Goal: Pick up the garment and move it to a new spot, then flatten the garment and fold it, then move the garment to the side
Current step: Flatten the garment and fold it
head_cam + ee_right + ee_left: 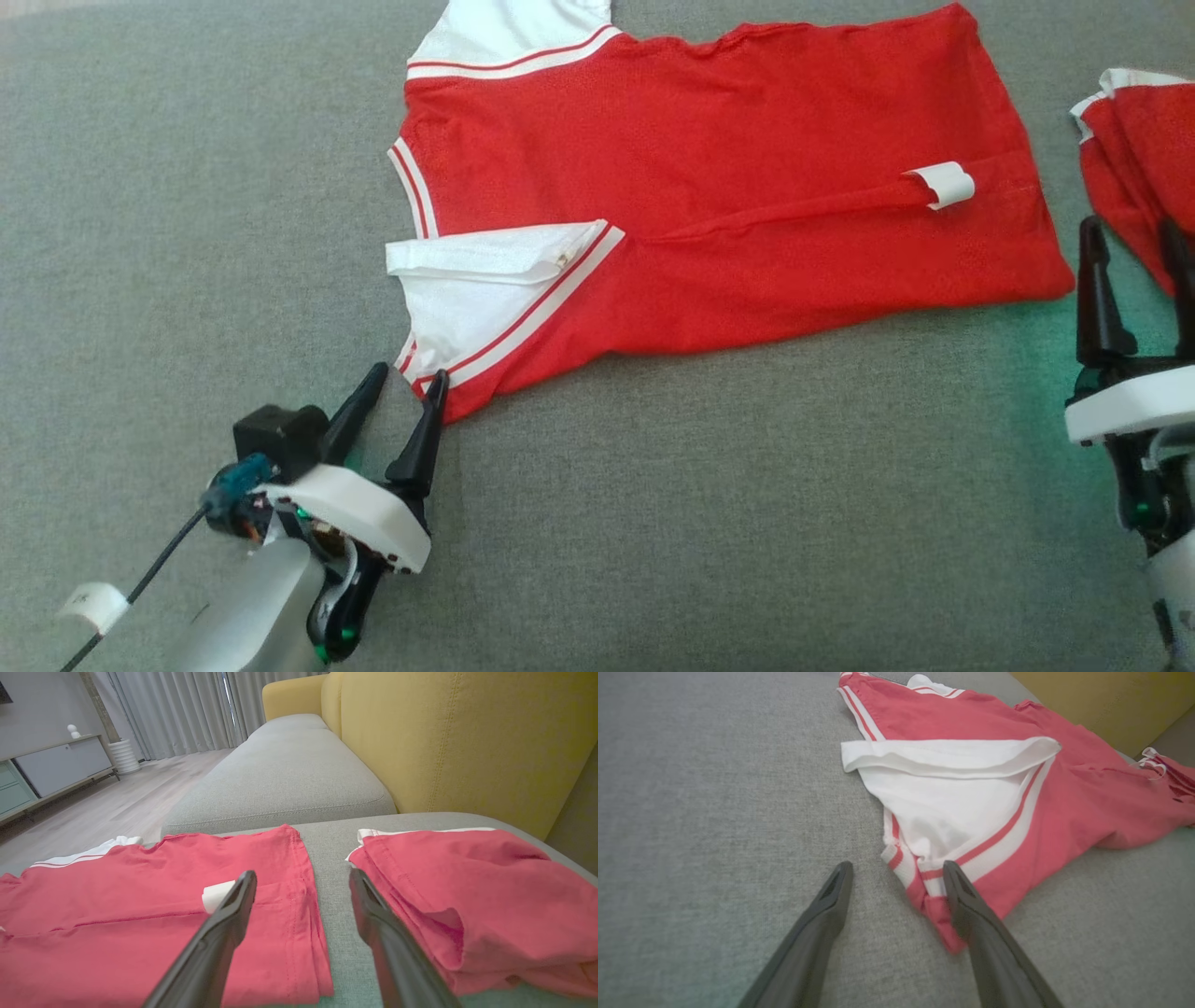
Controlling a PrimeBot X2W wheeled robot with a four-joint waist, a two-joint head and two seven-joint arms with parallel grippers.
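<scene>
The red shirt (728,190) needs to be flattened for folding, so my left gripper needs to grab it by its shoulder corner with the striped trim (428,394) next.
The garment (728,159) is a red shirt with white sleeves and red-and-white trim, spread out on the grey sofa cushion (700,523). A white label (948,183) sticks up near its hem. My left gripper (409,375) stands open at the shirt's near sleeve corner. In the left wrist view the left gripper (897,865) has that striped corner (920,891) lying between its fingers, ungripped. My right gripper (1131,229) stands open at the right edge, beside the hem. In the right wrist view the right gripper (302,873) hovers over the gap next to the garment (140,905).
A second red garment (1139,140) lies folded at the right, also seen as the folded red garment (467,891) close to my right fingers. The yellow sofa back (467,742) rises behind it. Beyond the cushion's edge are wooden floor (117,802) and a low cabinet (56,765).
</scene>
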